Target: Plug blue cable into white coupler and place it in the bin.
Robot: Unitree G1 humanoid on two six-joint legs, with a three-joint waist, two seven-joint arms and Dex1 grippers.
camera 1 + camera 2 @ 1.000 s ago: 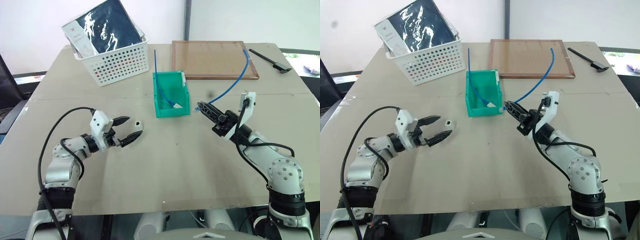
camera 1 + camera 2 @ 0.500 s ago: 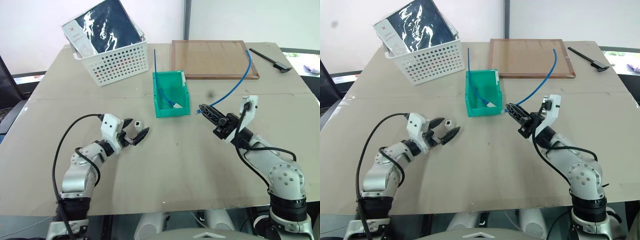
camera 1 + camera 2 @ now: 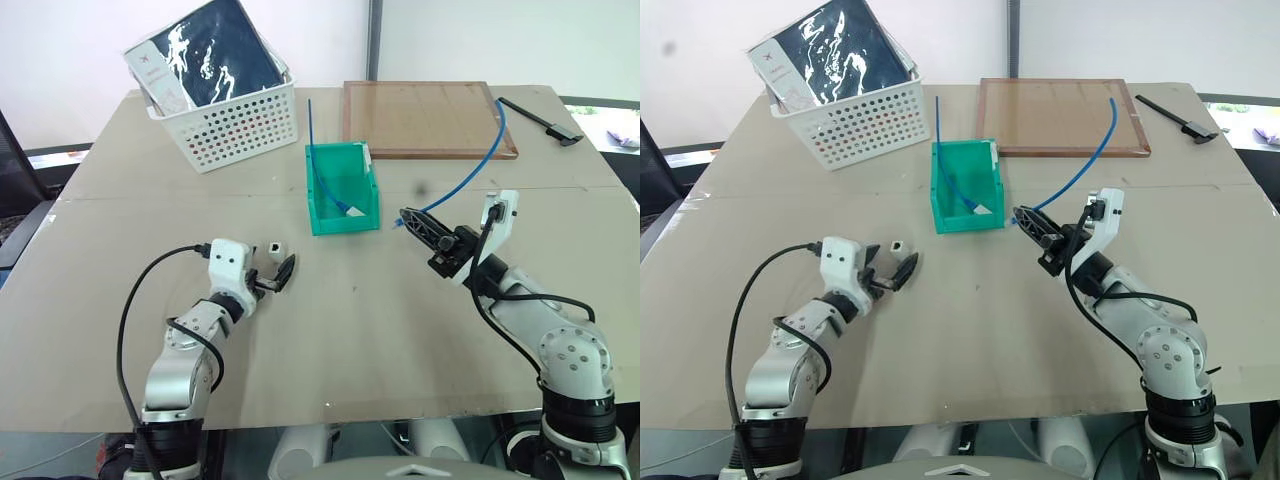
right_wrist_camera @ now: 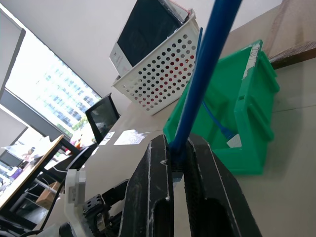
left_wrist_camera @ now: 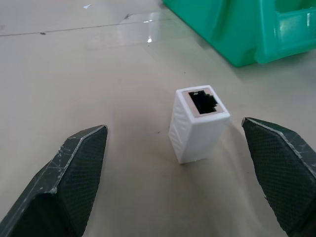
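My open left fingers reach down on either side of the white coupler, so it is now time to close, which would catch the coupler.
The white coupler [image 5: 198,124] stands on end on the table, its dark socket facing up. My left gripper [image 3: 270,272] is open and low over the table. The coupler [image 3: 274,246] sits just ahead of and between its fingers [image 5: 79,170], touching neither. My right gripper [image 3: 408,217] is shut on the end of the blue cable [image 3: 470,165], held above the table right of the bin [image 3: 312,195]. From there the cable arcs back over the wooden board. In the right wrist view the cable [image 4: 203,81] rises from between the closed fingers. Its plug is hidden.
Inside the teal bin lies another blue cable ending in a white piece [image 3: 347,210]. A white perforated basket [image 3: 232,125] with a dark packet stands at the back left. A wooden board [image 3: 428,118] and a black tool [image 3: 540,117] lie at the back right.
My left arm has drawn in and down, and its wrist has turned so the open fingers now point forward at the coupler. The right arm and the cable have stayed put.
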